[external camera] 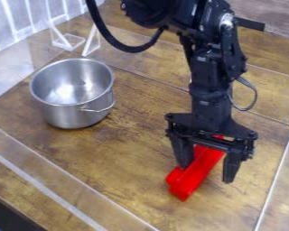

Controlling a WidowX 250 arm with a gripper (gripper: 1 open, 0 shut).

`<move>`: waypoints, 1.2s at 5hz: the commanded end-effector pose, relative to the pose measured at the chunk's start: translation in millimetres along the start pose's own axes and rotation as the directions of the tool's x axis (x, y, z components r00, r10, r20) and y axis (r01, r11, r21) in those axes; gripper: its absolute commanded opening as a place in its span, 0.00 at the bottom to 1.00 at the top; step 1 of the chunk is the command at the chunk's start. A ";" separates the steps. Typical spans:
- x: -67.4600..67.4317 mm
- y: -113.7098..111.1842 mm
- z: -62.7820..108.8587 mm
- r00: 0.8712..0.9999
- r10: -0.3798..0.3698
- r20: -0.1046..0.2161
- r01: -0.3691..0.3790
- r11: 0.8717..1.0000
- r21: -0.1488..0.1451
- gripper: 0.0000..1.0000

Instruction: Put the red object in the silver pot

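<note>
I will next grab the red object by its long sides with my gripper, to put it in the silver pot point(72, 90).
The red object point(191, 178) is a long bright red bar lying diagonally on the wooden table, at the front right. My gripper point(205, 160) points straight down over its far end. It is open, with one dark finger on each side of the bar, and that end is partly hidden behind the fingers. I cannot tell whether the fingers touch the bar. The silver pot point(72, 90) stands upright at the left with its loop handle facing front right. It shows a pale inside with nothing in it, well apart from the gripper.
The wooden table point(111, 153) is ringed by low clear plastic walls at the front, left and right edges. A thin black strip point(197, 69) lies at the back, and a white wire frame point(72, 41) stands behind the pot.
</note>
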State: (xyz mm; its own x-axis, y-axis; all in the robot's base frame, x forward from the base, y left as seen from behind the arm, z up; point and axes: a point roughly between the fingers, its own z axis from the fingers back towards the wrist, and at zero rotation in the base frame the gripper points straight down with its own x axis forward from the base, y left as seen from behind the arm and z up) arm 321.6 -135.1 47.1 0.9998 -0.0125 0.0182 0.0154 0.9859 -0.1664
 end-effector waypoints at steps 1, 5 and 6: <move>-7.7 19.8 -20.1 0.999 -0.034 -0.033 0.034 0.999 0.018 1.00; -7.0 32.6 22.1 0.987 -0.132 -0.087 0.138 0.988 0.063 0.00; -1.6 31.6 63.6 0.991 -0.118 -0.069 0.124 0.987 0.099 0.00</move>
State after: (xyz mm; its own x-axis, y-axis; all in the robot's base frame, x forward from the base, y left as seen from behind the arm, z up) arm 310.6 -96.4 79.2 0.9814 -0.1560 -0.1118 0.1503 0.9869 -0.0577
